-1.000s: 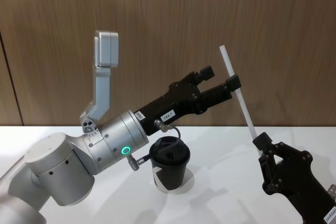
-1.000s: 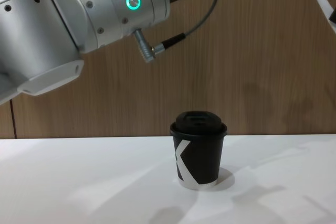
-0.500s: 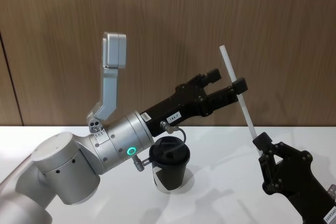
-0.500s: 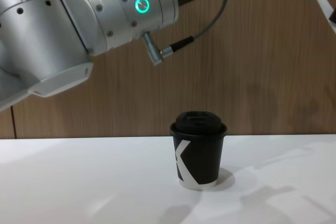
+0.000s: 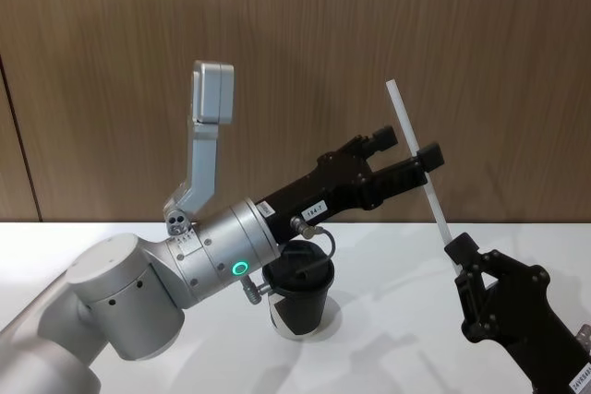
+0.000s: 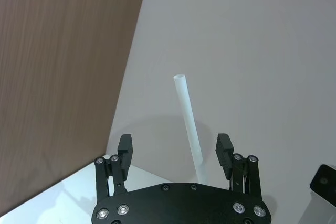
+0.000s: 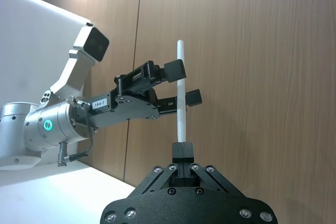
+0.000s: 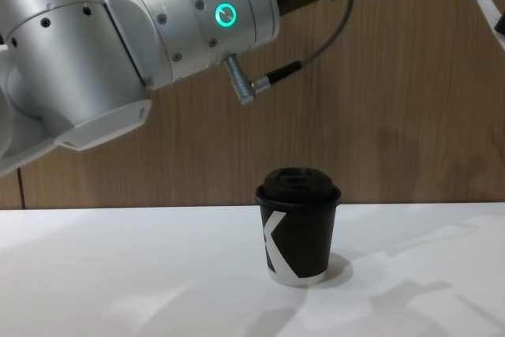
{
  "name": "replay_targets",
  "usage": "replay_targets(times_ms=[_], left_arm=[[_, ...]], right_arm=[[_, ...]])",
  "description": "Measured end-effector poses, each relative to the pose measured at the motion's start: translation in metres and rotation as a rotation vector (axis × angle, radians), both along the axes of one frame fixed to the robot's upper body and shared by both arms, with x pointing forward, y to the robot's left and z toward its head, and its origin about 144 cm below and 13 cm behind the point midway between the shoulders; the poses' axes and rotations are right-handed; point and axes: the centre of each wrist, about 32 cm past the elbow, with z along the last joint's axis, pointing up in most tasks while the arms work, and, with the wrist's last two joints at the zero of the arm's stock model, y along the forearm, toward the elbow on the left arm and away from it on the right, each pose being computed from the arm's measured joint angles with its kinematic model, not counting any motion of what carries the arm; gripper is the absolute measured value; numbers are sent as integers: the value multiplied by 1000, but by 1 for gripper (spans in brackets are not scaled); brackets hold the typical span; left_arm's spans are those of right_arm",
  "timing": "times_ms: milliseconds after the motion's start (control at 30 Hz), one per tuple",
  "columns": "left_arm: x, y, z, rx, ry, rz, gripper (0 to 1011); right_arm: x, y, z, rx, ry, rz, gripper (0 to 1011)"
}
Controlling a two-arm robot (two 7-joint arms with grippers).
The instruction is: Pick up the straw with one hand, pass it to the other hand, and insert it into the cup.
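Note:
My left gripper will next hold the straw by its upper part (image 5: 412,138), so the straw's lower end (image 5: 447,232) stays free to go into the cup.
The straw (image 5: 417,159) stands tilted in the air at the right, a thin white stick. My right gripper (image 5: 457,251) is shut on its lower end, which the right wrist view shows with the straw (image 7: 181,93) rising from the gripper (image 7: 183,150). My left gripper (image 5: 407,148), on the silver arm with the green ring, is open around the straw's middle. In the left wrist view the straw (image 6: 189,124) stands between the spread fingers, nearer one finger (image 6: 224,148). The black cup (image 8: 298,226) with its lid and white K stands on the table under the left arm, and is partly hidden by the arm (image 5: 300,292) in the head view.
The white table (image 8: 118,274) spreads around the cup. A wood-panelled wall (image 5: 277,43) runs close behind it. The bulky left arm (image 8: 158,29) hangs over the table's left and middle.
The left arm has reached further right, and its open fingers now straddle the straw. The straw, right gripper and cup have not moved.

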Motion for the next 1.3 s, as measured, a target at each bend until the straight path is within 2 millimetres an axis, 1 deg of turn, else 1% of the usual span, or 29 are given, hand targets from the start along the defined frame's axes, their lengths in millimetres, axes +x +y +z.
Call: replay_targets(times_ms=[967,1300], left_arm=[[-5,-7,1,7,-11,4,1003],[-13,-7,1,8,-14,21,1003]], right_arm=[[0,0,0,0,0,0,0],[0,0,0,0,0,0,0]])
